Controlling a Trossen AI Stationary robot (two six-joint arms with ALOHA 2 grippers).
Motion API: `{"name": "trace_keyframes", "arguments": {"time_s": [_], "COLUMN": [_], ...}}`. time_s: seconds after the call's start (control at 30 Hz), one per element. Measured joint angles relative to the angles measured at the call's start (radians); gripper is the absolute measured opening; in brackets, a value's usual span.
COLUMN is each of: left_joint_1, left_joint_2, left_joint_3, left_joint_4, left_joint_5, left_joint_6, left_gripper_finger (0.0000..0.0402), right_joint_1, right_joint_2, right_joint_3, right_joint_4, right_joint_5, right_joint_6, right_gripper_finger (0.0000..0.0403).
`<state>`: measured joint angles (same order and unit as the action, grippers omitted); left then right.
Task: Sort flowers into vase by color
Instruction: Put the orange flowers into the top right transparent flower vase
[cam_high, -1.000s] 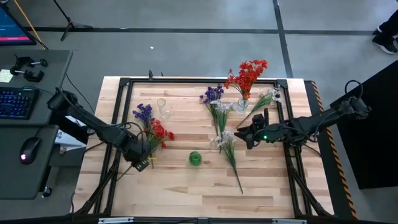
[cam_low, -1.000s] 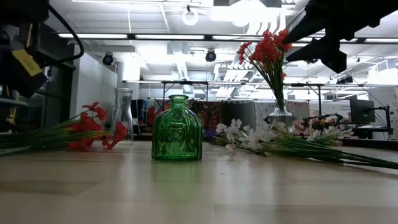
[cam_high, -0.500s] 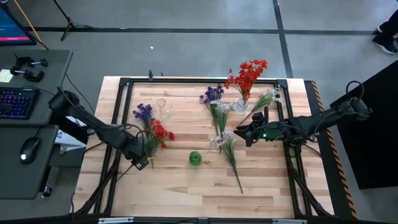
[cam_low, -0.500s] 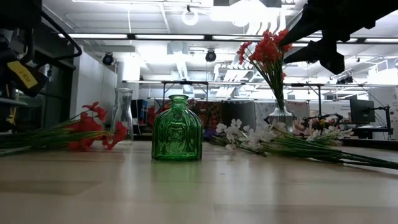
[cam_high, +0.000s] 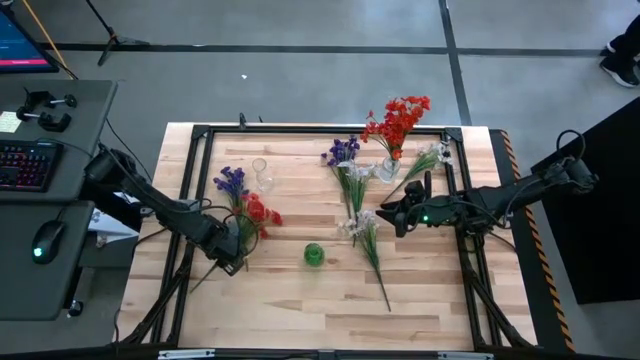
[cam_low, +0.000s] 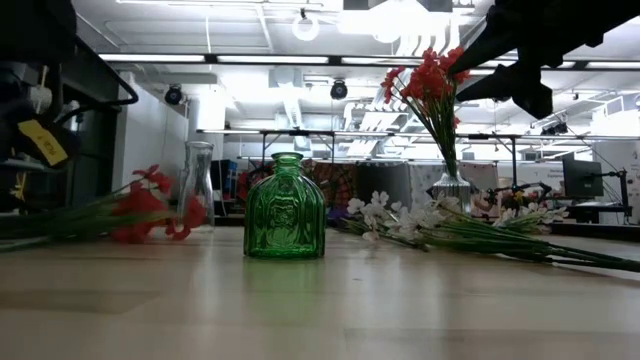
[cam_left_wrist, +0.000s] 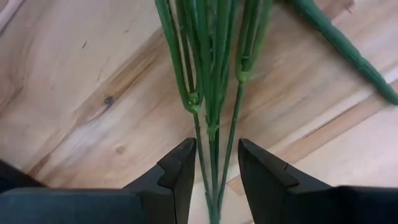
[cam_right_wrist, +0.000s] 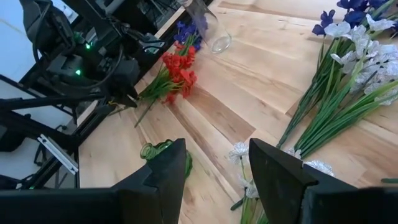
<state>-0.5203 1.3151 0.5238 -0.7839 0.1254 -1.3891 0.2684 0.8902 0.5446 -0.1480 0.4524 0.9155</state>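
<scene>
My left gripper is going to take hold of the red spray (cam_high: 256, 211) next by its bundled stems, to bring it to the clear vase.
A red spray (cam_high: 256, 211) lies on the table's left part beside a purple spray (cam_high: 231, 181). My left gripper (cam_high: 229, 256) is low at the red spray's stem end, open; its fingers stand on either side of the bundled green stems (cam_left_wrist: 214, 118). More red flowers (cam_high: 400, 118) stand in a clear vase (cam_high: 387, 170) at the far edge. Purple (cam_high: 343, 152) and white sprays (cam_high: 362, 226) lie in the middle. A green vase (cam_high: 314, 254) stands upright. My right gripper (cam_high: 404, 212) hovers open above the white sprays. My left gripper comes at the red spray's stems (cam_left_wrist: 212, 149) near their cut end, slanting down, with its fingers across them. The stems lie on the table and nearly fill the gap. Whether the fingers (cam_left_wrist: 180, 168) touch them I cannot tell.
An empty clear vase (cam_high: 262, 172) stands far left of centre, seen behind the red spray in the low view (cam_low: 197, 185). Another white spray (cam_high: 430, 155) lies near the far right corner. A black frame (cam_high: 300, 130) rims the table. Bare wood lies along the near edge.
My left gripper has come down and shifted slightly toward the table's middle, settling around the red spray's stem end. The red blooms have stirred a little in the low view. My right gripper has kept still.
</scene>
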Motion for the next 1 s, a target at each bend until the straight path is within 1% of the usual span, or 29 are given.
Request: {"name": "trace_keyframes", "arguments": {"time_s": [0.1, 0.17, 0.23, 0.33, 0.37, 0.53, 0.6, 0.67, 0.77, 0.9, 1.0], "left_joint_1": [0.019, 0.034, 0.043, 0.05, 0.05, 0.043, 0.034, 0.026, 0.019, 0.037, 0.077], "left_joint_2": [0.0, -0.002, -0.016, -0.045, -0.062, -0.149, -0.193, -0.239, -0.297, -0.329, -0.317], "left_joint_3": [0.0, -0.001, 0.0, 0.013, 0.026, 0.116, 0.174, 0.239, 0.351, 0.481, 0.549], "left_joint_4": [-0.001, 0.0, -0.002, -0.025, -0.041, -0.157, -0.173, -0.19, -0.163, -0.049, 0.085], "left_joint_5": [0.011, 0.029, 0.031, 0.013, 0.004, -0.011, -0.047, -0.107, -0.263, -0.533, -0.703], "left_joint_6": [-0.075, -0.069, -0.059, -0.037, -0.033, -0.032, -0.018, 0.0, 0.058, 0.251, 0.465], "left_gripper_finger": [0.011, 0.0096, 0.007, 0.0017, 0.0009, 0.0004, 0.0003, 0.0002, 0.0001, 0.0001, 0.0], "right_joint_1": [0.0, 0.0, 0.0, 0.0, 0.0, 0.0, 0.0, 0.0, 0.0, 0.0, 0.0], "right_joint_2": [0.0, 0.0, 0.0, 0.0, 0.0, -0.001, -0.001, -0.001, -0.001, 0.0, 0.024], "right_joint_3": [0.0, 0.0, 0.0, 0.0, 0.0, 0.0, 0.0, 0.0, 0.001, 0.045, 0.095], "right_joint_4": [0.0, 0.0, 0.008, 0.055, 0.077, 0.226, 0.312, 0.402, 0.534, 0.56, 0.557], "right_joint_5": [0.0, 0.0, -0.008, -0.038, -0.046, -0.103, -0.136, -0.162, -0.19, -0.206, -0.228], "right_joint_6": [-0.008, -0.017, -0.033, -0.068, -0.083, -0.135, -0.138, -0.134, -0.138, -0.165, -0.239], "right_gripper_finger": [0.0165, 0.0165, 0.0165, 0.0165, 0.0165, 0.0165, 0.0165, 0.0165, 0.0165, 0.0165, 0.0165]}}
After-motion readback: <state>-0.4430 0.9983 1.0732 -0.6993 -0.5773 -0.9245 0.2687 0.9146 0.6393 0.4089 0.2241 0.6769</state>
